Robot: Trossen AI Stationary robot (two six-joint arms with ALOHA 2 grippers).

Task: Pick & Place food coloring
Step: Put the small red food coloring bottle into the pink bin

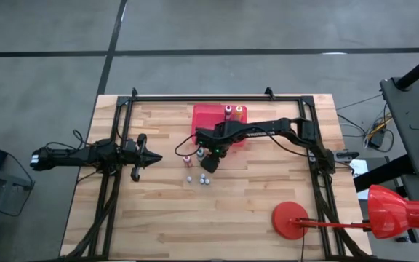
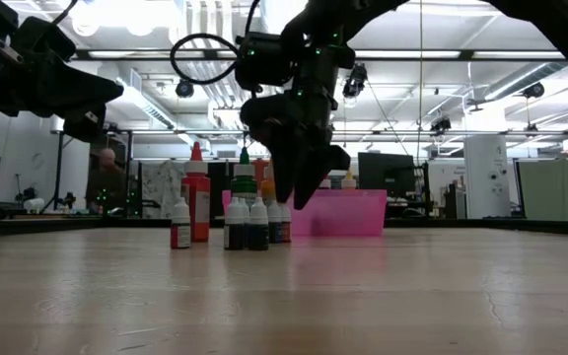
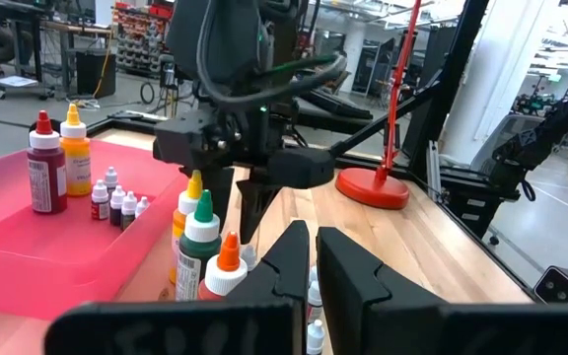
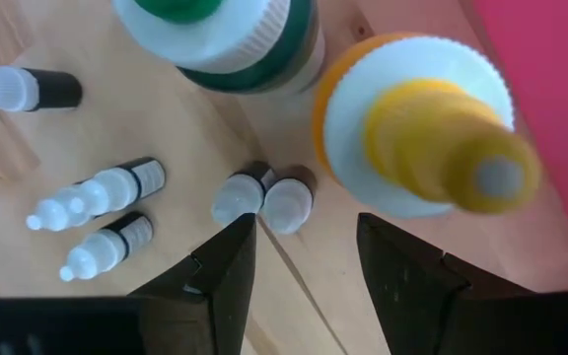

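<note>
My right gripper grabs a tiny bottle by its whitish cap [image 4: 287, 208] next, to place it in the red tray [image 4: 560, 118].
Several food coloring bottles stand on the wooden table beside the red tray [image 1: 208, 116]: taller ones with green [image 3: 201, 237], yellow [image 4: 432, 138] and orange [image 3: 227, 268] caps, and tiny dark ones with whitish caps [image 1: 205, 180]. More bottles stand in the tray [image 3: 45, 166]. My right gripper [image 4: 304, 261] hangs open, fingers pointing down, just above two tiny bottles [image 4: 262, 200] next to the yellow-capped one, touching nothing. My left gripper [image 1: 151, 156] waits shut toward the table's left, pointing at the group.
A red round-based stand [image 1: 291, 218] sits near the table's near right corner. The black frame rails [image 1: 217, 97] run along the far edge and both sides. Bare wood [image 1: 195, 225] lies between the bottles and the near edge.
</note>
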